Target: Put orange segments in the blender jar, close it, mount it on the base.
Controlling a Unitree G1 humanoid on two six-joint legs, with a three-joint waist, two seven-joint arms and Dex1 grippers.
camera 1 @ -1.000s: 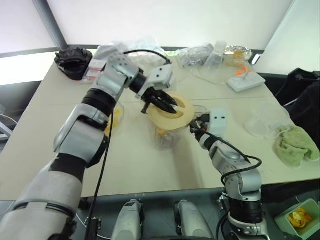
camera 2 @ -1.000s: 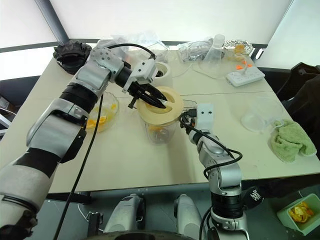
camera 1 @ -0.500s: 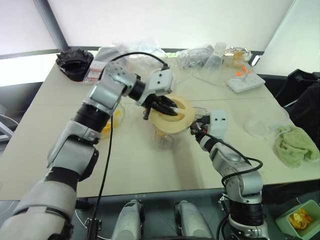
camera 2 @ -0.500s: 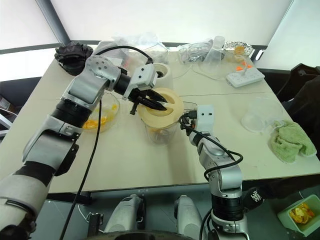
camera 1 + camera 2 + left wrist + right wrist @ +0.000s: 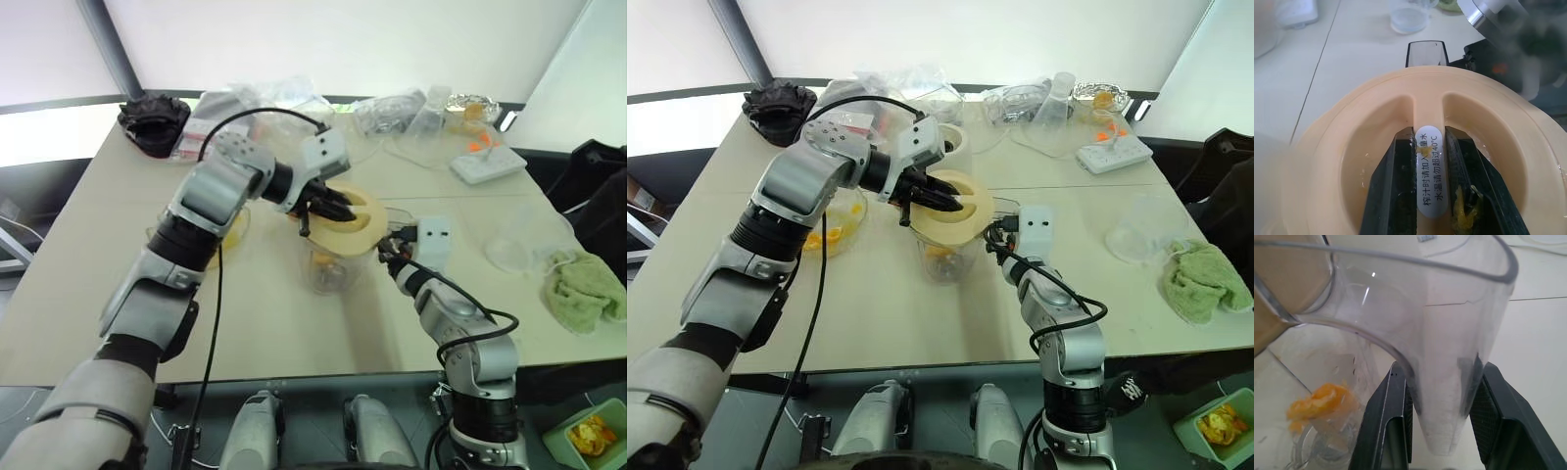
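The cream lid's lower edge (image 5: 361,249) lies on the clear jar's opening all round, so it is time for my left gripper to open now.
The clear blender jar (image 5: 331,269) stands mid-table with orange segments (image 5: 1320,401) at its bottom. My right gripper (image 5: 1442,369) is shut on the jar's side handle, one finger on each side. A cream lid (image 5: 1352,161) rests level on the jar's mouth. My left gripper (image 5: 1428,138) is shut on the lid's central ridge, and bits of orange pulp stick to one finger. The cream base (image 5: 952,142) with its dark socket stands just behind the jar.
A clear bowl (image 5: 828,230) of more orange pieces sits left of the jar. A shallow clear dish (image 5: 514,250) and a green cloth (image 5: 588,294) lie at the right. A power strip (image 5: 487,162) and plastic bags (image 5: 392,108) are at the back.
My left wrist has rolled and the forearm has swung round, turning the lid on the jar's mouth. The right gripper and the jar have stayed put.
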